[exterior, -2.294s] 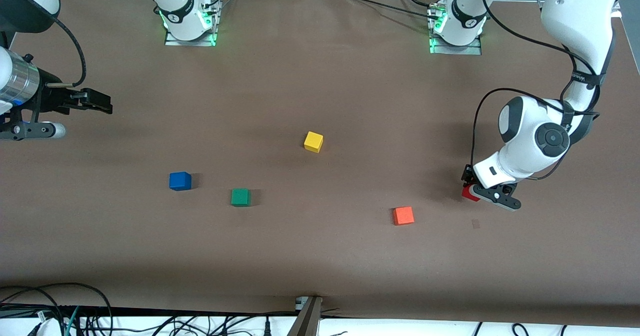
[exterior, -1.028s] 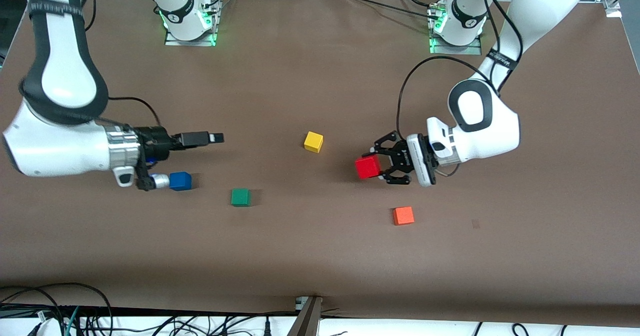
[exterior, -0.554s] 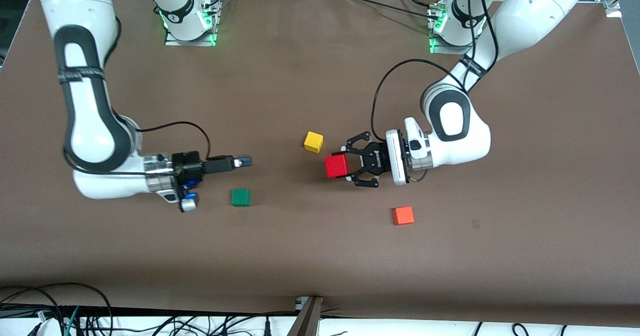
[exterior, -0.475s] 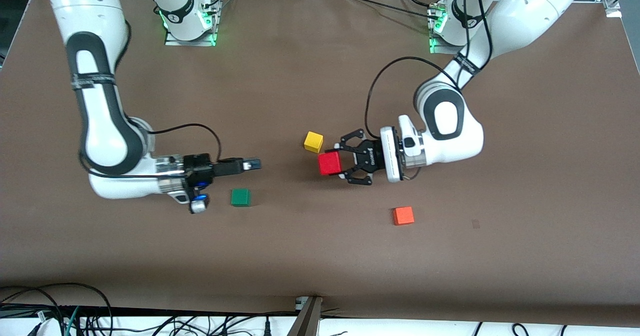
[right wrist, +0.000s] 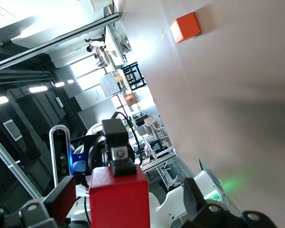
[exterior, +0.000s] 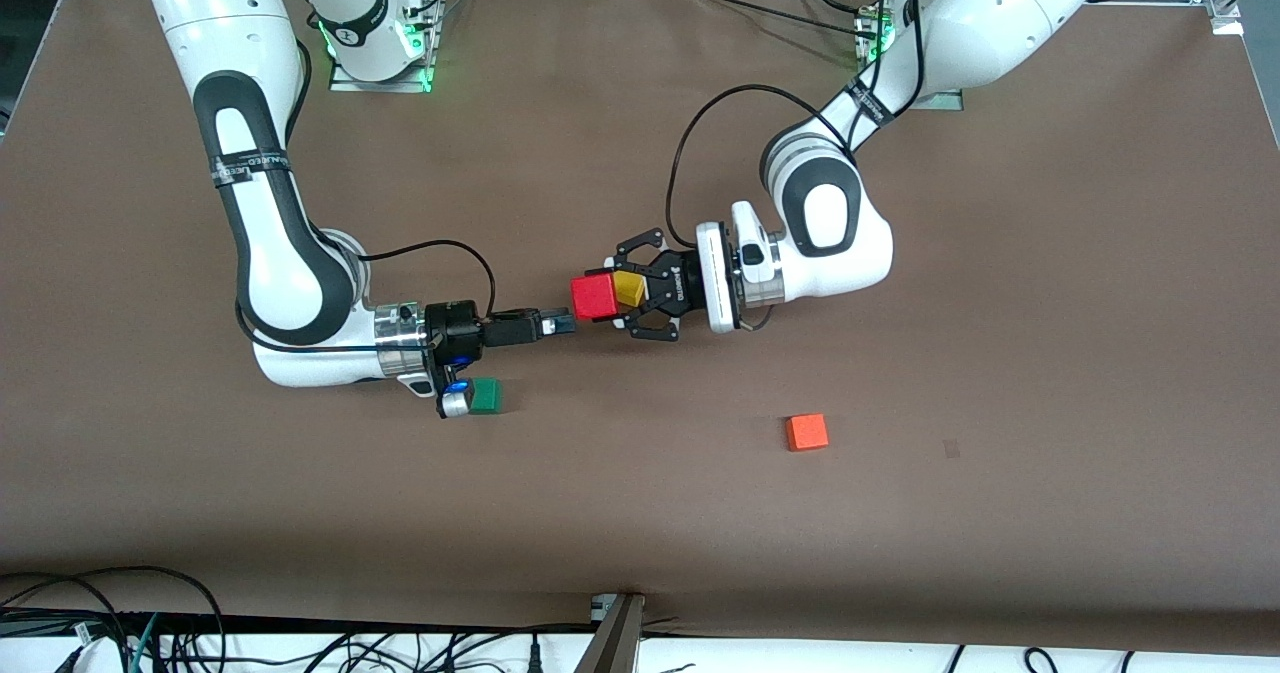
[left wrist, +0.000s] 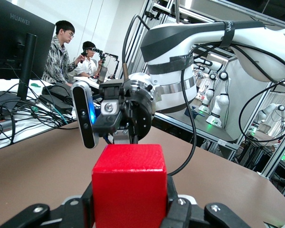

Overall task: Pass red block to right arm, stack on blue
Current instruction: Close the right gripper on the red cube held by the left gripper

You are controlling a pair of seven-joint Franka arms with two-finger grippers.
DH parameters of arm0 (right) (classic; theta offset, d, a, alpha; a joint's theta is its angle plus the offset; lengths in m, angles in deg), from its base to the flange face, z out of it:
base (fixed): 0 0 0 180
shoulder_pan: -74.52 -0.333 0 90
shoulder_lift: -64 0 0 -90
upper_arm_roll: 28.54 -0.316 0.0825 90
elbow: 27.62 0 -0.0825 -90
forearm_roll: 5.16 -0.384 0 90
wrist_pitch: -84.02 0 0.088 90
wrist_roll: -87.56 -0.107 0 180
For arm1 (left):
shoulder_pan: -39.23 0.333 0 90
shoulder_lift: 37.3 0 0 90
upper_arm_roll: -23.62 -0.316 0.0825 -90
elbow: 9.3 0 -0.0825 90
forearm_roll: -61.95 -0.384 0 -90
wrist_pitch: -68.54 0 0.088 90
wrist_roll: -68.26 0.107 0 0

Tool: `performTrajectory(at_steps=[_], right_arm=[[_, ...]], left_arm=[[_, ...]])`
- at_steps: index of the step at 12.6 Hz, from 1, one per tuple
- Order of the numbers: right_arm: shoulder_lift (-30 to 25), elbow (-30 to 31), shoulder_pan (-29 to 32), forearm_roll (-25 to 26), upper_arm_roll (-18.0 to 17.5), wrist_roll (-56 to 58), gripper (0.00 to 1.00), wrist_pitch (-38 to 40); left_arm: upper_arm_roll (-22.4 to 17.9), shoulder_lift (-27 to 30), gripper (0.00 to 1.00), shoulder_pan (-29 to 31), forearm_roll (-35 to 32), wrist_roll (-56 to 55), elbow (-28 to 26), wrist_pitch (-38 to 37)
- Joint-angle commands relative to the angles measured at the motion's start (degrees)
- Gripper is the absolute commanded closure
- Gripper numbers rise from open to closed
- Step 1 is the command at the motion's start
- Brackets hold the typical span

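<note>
I need to take the red block [exterior: 593, 296] over from my left gripper to stack it on blue, so my right gripper needs to grab the block by its opposite sides next.
The red block [exterior: 593, 296] is held in the air by my left gripper [exterior: 606, 299], shut on it, beside and partly over a yellow cube [exterior: 631, 289]. In the left wrist view the red block [left wrist: 129, 185] sits clamped between the black fingers [left wrist: 178, 211]. My right gripper [exterior: 560, 325] points at the block from the right arm's end, fingertips right at it. In the right wrist view the block [right wrist: 118, 197] stands between the open fingers [right wrist: 61, 197] with a gap on each side. The blue cube is hidden under the right arm.
A green cube [exterior: 486, 395] lies just under the right wrist, nearer the front camera. An orange-red cube [exterior: 806, 432] lies nearer the front camera toward the left arm's end; it also shows in the right wrist view [right wrist: 185, 27].
Both arms have moved toward the table's middle. The left gripper carried the red block over to the yellow cube; the right gripper advanced until its open fingers reach the block.
</note>
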Motion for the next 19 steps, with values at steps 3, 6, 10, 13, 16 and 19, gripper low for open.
performTrajectory(at_steps=[3, 6, 10, 13, 16, 19], right_arm=[[-3.8, 5.2, -0.2, -1.6, 0.2, 0.2, 0.00, 0.5], [-5.6, 6.7, -0.2, -1.6, 0.2, -0.5, 0.00, 2.0], [-7.5, 8.0, -0.1, -1.5, 0.5, -2.8, 0.00, 3.0], [-7.5, 8.1, 0.0, -1.3, 0.6, -2.8, 0.87, 3.1], [-7.4, 8.0, 0.2, -1.1, 0.6, -2.7, 1.00, 3.0], [-7.5, 7.8, 0.2, -0.9, 0.7, -2.8, 1.00, 3.0]], left_arm=[[-0.6, -1.1, 1.00, -4.0, 9.5, 2.2, 2.6, 1.4], [-0.6, -0.8, 1.00, -3.6, 10.1, 2.0, 2.7, 1.4], [-0.4, -0.7, 1.00, -4.0, 13.6, 1.9, 2.7, 1.4], [-0.5, -0.7, 1.00, -4.1, 13.5, 1.9, 2.7, 1.4], [-0.4, -0.7, 0.76, -4.1, 13.4, 1.6, 2.6, 1.3], [-0.3, -0.1, 0.00, -4.1, 12.6, 1.5, 2.2, 1.0]])
